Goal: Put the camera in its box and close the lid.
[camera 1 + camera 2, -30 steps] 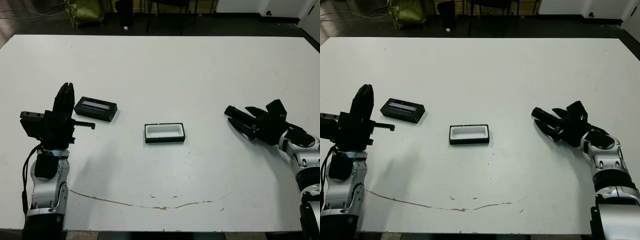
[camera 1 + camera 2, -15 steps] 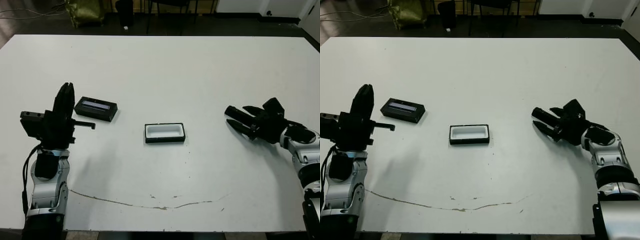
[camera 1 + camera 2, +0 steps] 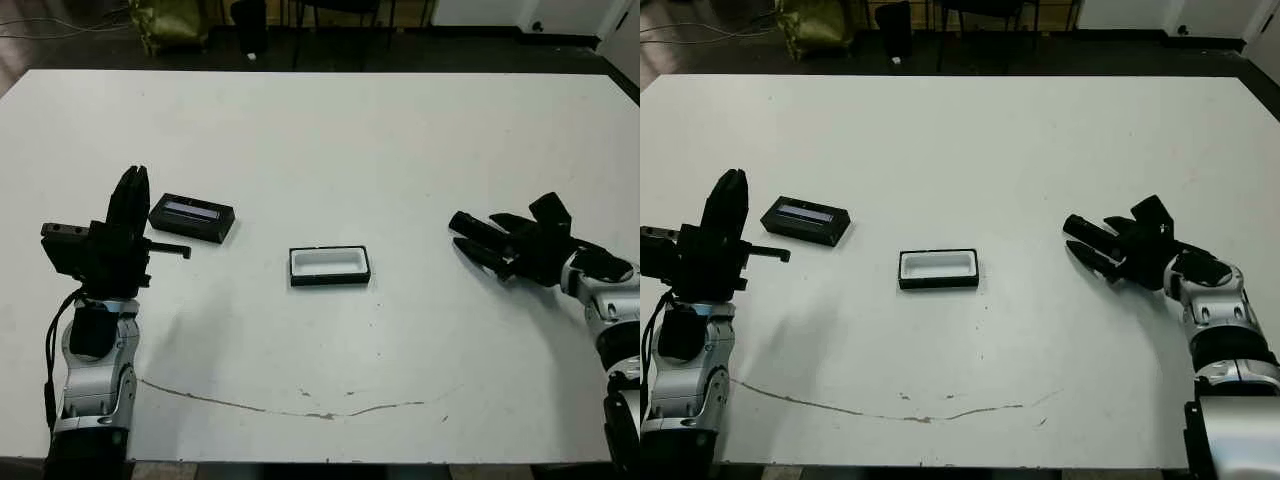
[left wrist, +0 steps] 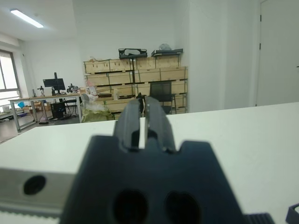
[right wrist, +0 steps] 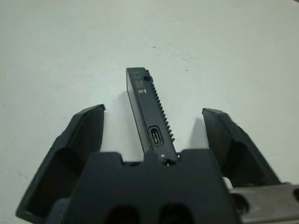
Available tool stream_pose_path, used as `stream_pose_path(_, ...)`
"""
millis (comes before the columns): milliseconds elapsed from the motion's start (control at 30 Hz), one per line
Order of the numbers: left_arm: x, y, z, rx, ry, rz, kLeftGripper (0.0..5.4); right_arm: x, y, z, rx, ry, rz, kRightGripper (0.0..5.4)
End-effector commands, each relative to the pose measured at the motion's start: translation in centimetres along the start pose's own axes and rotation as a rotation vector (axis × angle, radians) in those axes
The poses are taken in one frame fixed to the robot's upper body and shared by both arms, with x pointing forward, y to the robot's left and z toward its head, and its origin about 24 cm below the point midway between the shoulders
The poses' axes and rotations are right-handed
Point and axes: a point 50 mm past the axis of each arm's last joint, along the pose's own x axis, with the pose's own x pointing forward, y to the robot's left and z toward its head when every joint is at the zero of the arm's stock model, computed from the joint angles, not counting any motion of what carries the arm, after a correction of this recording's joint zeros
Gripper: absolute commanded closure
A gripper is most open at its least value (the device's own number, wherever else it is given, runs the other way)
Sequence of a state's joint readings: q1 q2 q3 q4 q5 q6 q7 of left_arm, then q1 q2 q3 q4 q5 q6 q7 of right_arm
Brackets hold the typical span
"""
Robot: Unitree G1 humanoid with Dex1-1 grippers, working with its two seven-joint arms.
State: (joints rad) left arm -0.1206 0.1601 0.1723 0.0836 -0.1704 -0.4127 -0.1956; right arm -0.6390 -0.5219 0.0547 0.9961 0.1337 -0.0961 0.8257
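Note:
The camera should go into its white-lined box, so the robot's right gripper should next grab it by the end [image 5: 161,147] beside the camera's port.
The camera [image 5: 147,112] is a slim black bar lying on the white table at the right, also seen from the head as camera [image 3: 466,225]. My right gripper [image 5: 153,110] is open, low over the table. Its fingers [image 5: 84,135] stand on either side of the camera without touching it. The box [image 3: 330,281], black-walled with a white lining, sits open-topped in the middle of the table. The lid [image 3: 191,216], black with a pale strip, lies to the left. My left gripper [image 3: 128,192] points forward, toward the far edge, just left of the lid, shut on nothing.
A thin dark scratch line [image 3: 300,410] runs across the table near its front edge. Beyond the far edge are chair legs and an olive bag [image 3: 170,22] on the dark floor. The left wrist view shows wooden shelving [image 4: 135,77] far off.
My right wrist has turned and shifted slightly, with its fingers staying around the camera. The left arm, box and lid have not moved.

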Motion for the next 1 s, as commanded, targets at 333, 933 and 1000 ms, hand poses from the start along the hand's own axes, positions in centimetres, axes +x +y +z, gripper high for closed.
stream_pose_path(333, -0.3, 0.0, -0.5, 0.005, 0.030, 0.000, 5.40, -0.3, 2.3, -5.6, -0.099, 0.232, -0.042, 2.05)
stream_pose_path(933, -0.3, 0.0, -0.4, -0.008, 0.030, -0.005, 5.40, -0.3, 2.1, -4.2, -0.185, 0.225, 0.089, 2.05)
stream_pose_path(1000, -0.3, 0.0, -0.5, -0.008, 0.028, -0.002, 5.40, -0.3, 1.7, -3.7, -0.192, 0.250, 0.067, 2.05)
